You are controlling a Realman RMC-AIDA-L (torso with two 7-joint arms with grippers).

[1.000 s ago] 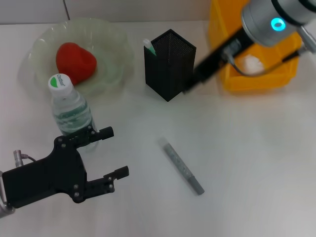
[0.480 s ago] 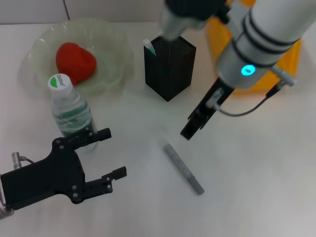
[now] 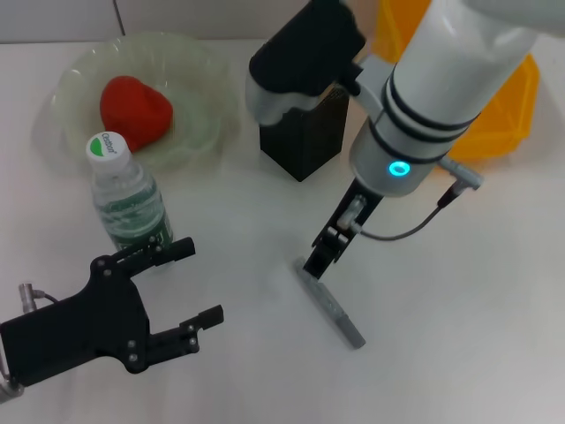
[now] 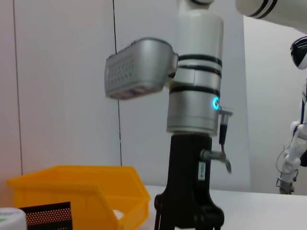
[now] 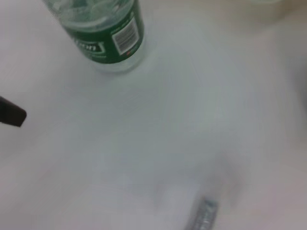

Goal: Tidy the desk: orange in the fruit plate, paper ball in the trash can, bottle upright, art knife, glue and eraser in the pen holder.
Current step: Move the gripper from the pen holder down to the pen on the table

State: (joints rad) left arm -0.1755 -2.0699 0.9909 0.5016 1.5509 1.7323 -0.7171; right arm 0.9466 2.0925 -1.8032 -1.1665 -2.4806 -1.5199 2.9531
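I would miss the grey art knife (image 3: 328,306) if I closed my right gripper now, as its fingers are short of it. I need to lower my right gripper about 4 cm and move it about 4 cm across toward the knife first, then close it.
A grey art knife (image 3: 328,306) lies flat on the white desk; it also shows in the right wrist view (image 5: 201,219). My right gripper (image 3: 316,263) hangs close to one end of the knife, just above the desk but not yet over the knife. A clear bottle (image 3: 129,200) with a green label stands upright at the left and shows in the right wrist view (image 5: 108,33). My left gripper (image 3: 196,281) is open and empty beside the bottle's base. A red fruit (image 3: 134,106) lies in the pale fruit plate (image 3: 203,66). The black mesh pen holder (image 3: 305,146) is partly hidden by my right arm.
A yellow bin (image 3: 503,119) stands at the back right; it also shows in the left wrist view (image 4: 72,189). My right arm (image 4: 194,96) fills the middle of the left wrist view. Bare desk lies in front and to the right of the knife.
My right arm has swung from the yellow bin down and to the left, and now hangs close to the art knife. My left gripper has drifted slightly down.
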